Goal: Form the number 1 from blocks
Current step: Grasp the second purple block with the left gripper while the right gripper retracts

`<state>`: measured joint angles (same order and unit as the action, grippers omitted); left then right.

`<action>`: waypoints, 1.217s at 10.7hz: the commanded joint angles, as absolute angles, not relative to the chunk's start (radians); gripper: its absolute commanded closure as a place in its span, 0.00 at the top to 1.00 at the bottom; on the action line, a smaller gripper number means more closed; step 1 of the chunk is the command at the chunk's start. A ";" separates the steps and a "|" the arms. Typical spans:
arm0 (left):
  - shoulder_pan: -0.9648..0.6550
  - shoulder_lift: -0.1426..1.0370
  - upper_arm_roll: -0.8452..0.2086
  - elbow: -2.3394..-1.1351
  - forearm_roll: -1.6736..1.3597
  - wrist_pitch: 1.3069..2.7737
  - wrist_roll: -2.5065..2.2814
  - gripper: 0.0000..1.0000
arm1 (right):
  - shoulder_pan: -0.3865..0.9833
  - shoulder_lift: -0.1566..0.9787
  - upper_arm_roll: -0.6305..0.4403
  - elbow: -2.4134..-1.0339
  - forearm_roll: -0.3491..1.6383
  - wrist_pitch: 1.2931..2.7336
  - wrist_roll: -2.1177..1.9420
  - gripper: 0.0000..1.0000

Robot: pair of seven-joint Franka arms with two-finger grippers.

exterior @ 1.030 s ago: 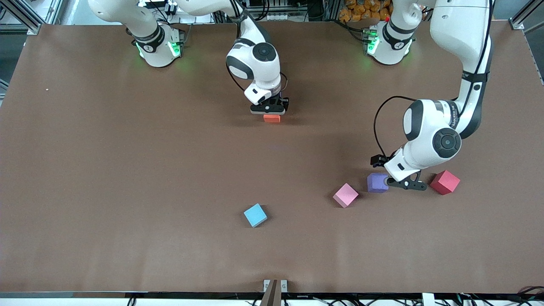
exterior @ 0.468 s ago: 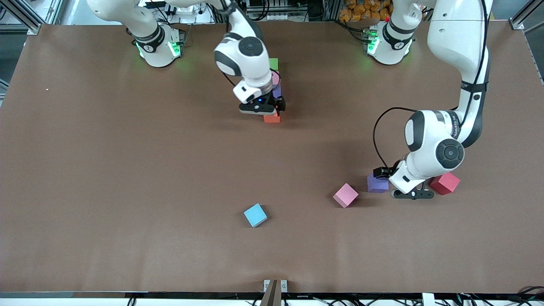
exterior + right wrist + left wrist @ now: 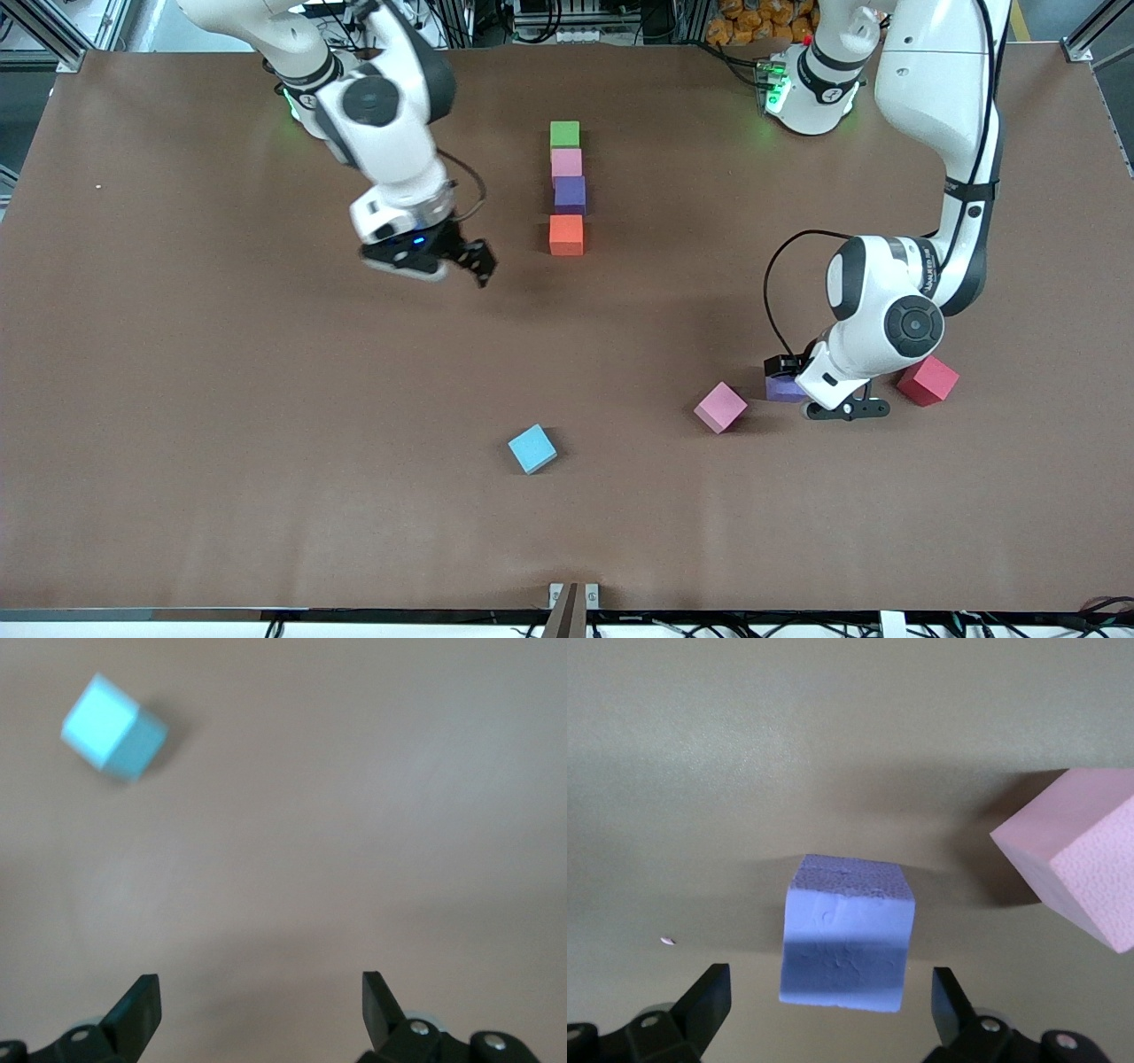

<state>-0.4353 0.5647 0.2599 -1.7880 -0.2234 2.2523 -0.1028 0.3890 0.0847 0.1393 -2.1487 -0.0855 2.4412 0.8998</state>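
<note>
My left gripper grabs the purple block (image 3: 781, 387) by its opposite sides next, to extend the line of the number 1 past the orange block (image 3: 566, 235).
Four blocks lie in a line at mid-table near the robots: green (image 3: 565, 135), pink (image 3: 567, 164), purple (image 3: 570, 194) and orange (image 3: 566, 235). My right gripper (image 3: 474, 262) hangs open and empty over bare table, beside the orange block toward the right arm's end; its wrist view shows the open gripper (image 3: 261, 992) and the light blue block (image 3: 111, 726). My left gripper (image 3: 824, 403) is low at a loose purple block (image 3: 781, 387). In its wrist view the gripper (image 3: 828, 992) is open, its fingers apart from the purple block (image 3: 846, 943) on either side.
A loose pink block (image 3: 720, 407) (image 3: 1076, 850) lies beside the loose purple one. A red block (image 3: 928, 380) sits by the left hand toward the left arm's end. The light blue block (image 3: 532, 448) lies alone, nearer the front camera, mid-table.
My right gripper has let go of the orange block and swung up and away toward the right arm's end, uncovering the line. My left gripper shifted slightly by the loose purple block.
</note>
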 commanded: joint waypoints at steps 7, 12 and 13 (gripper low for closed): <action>-0.445 0.626 0.272 -1.764 -0.239 2.313 -0.121 0.35 | 0.081 0.086 0.137 -1.633 -0.097 1.812 0.483 1.00; -0.462 0.462 0.273 -1.821 -0.207 2.196 -0.106 0.00 | 0.095 0.090 0.111 -1.505 -0.089 1.672 0.474 1.00; -0.468 0.404 0.270 -1.821 -0.174 2.128 -0.113 0.00 | 0.103 0.094 0.089 -1.482 -0.072 1.637 0.471 1.00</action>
<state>-0.4498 0.5243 0.2624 -1.7754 -0.2151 2.2098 -0.1052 0.0912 0.0734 0.1171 -1.5432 -0.0841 1.6924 0.4884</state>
